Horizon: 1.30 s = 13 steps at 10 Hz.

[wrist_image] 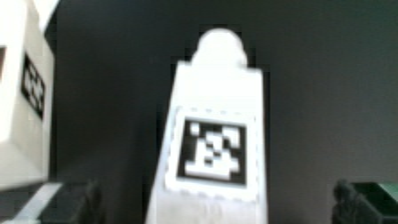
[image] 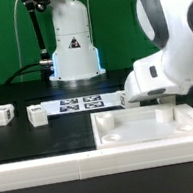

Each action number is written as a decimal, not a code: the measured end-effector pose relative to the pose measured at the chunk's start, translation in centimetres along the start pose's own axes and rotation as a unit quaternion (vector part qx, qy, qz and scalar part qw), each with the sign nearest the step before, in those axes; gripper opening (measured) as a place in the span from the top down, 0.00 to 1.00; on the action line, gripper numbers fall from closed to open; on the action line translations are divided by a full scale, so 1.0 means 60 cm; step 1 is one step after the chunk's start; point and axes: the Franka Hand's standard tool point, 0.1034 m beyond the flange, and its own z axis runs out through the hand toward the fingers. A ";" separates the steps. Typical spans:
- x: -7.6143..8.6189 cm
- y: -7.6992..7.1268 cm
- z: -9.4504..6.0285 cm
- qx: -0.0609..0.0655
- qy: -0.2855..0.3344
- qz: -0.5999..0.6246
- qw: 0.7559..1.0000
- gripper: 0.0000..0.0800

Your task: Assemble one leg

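The white leg is ready for my gripper to close on it: my open fingers are beside the white leg's sides below its rounded tip [wrist_image: 221, 45], so my gripper would catch the leg if it closed now.
In the wrist view a white leg [wrist_image: 217, 140] lies on the black table, with a black-and-white tag on its upper face and a rounded tip pointing away. My gripper [wrist_image: 217, 205] is open and straddles the leg's near end. The dark fingers [wrist_image: 68, 205] stand apart from its sides with a gap on each side. A second white tagged block [wrist_image: 22, 100], probably another leg, sits close beside it. In the exterior view two more legs [image: 1, 116] [image: 35, 113] stand on the table at the left. The arm's hand [image: 152, 75] hangs low behind the panel's far right corner and hides the gripper.
The large flat white panel [image: 143, 146] with recessed corner sockets lies at the front. The marker board [image: 81, 104] lies behind it at the centre. A white robot base [image: 73, 42] stands at the back before a green wall.
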 end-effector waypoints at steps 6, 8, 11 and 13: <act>0.004 -0.002 0.012 -0.004 -0.046 -0.003 0.999 0.56; 0.004 -0.002 0.012 -0.004 -0.046 -0.003 0.999 0.64; 0.004 -0.002 0.012 -0.004 -0.046 -0.003 0.999 0.64; 0.004 -0.002 0.012 -0.004 -0.046 -0.003 0.999 0.64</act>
